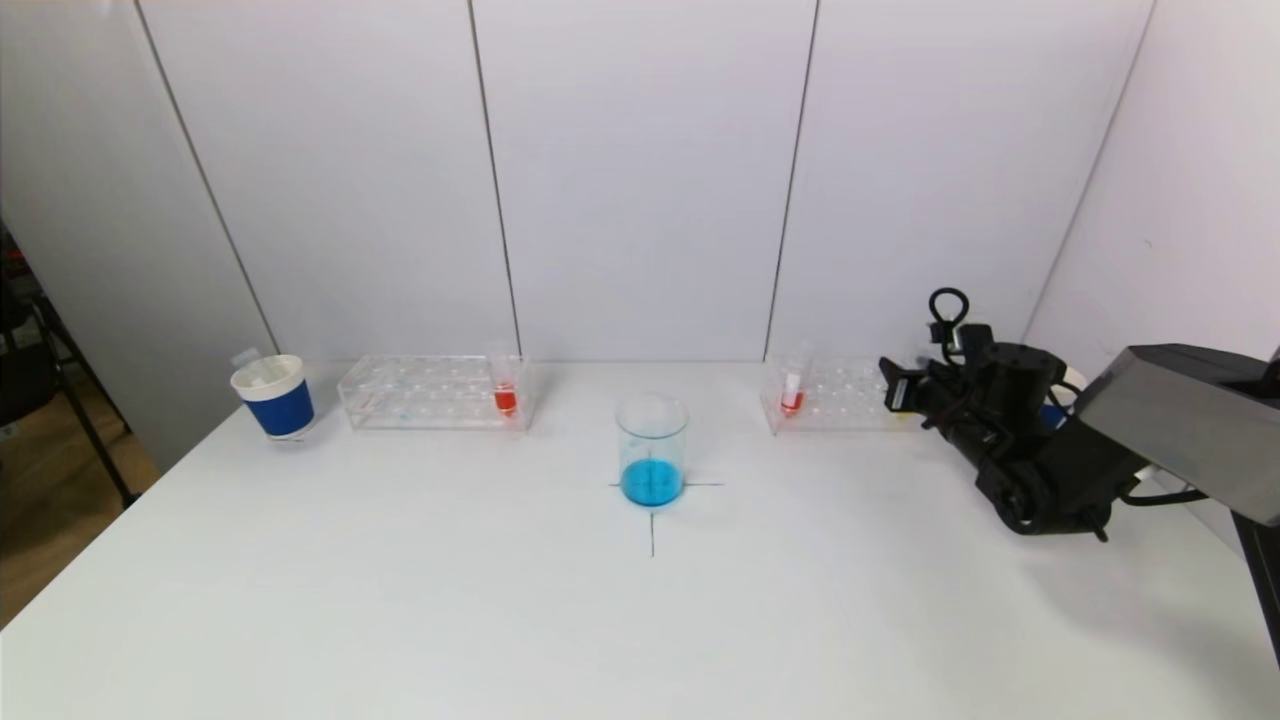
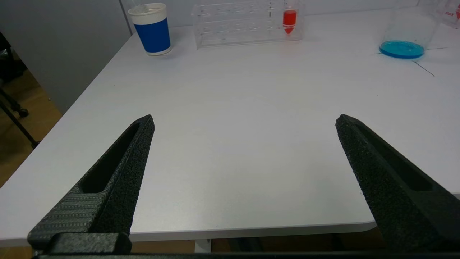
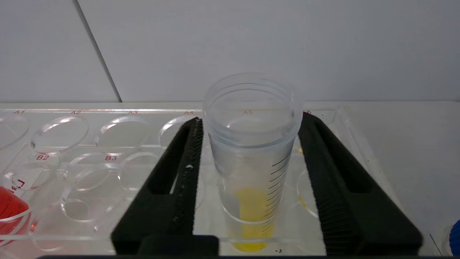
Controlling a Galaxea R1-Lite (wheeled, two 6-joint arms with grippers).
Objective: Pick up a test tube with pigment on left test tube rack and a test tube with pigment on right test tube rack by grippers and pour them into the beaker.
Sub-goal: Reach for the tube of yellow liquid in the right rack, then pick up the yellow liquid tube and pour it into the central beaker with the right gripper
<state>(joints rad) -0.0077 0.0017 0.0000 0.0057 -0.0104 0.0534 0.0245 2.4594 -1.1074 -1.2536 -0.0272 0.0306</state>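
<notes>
My right gripper grips the test tube by its upper body just under the test tube's rim (image 3: 253,157) next, since the rack closes around its lower half.
A clear beaker (image 1: 652,450) with blue liquid stands mid-table. The left rack (image 1: 430,392) holds a tube of red pigment (image 1: 505,390). The right rack (image 1: 830,395) holds a red tube (image 1: 792,392) at its left end. My right gripper (image 1: 895,392) is at that rack's right end. In the right wrist view it (image 3: 250,117) is open, with a jaw on each side of an upright tube of yellow pigment (image 3: 251,162) that stands in the rack. My left gripper (image 2: 244,122) is open and empty over the table's near left edge, out of the head view.
A blue-and-white cup (image 1: 273,396) stands left of the left rack. White wall panels close the back and right sides. The table's left edge (image 2: 72,108) drops to the floor. A black cross is marked under the beaker.
</notes>
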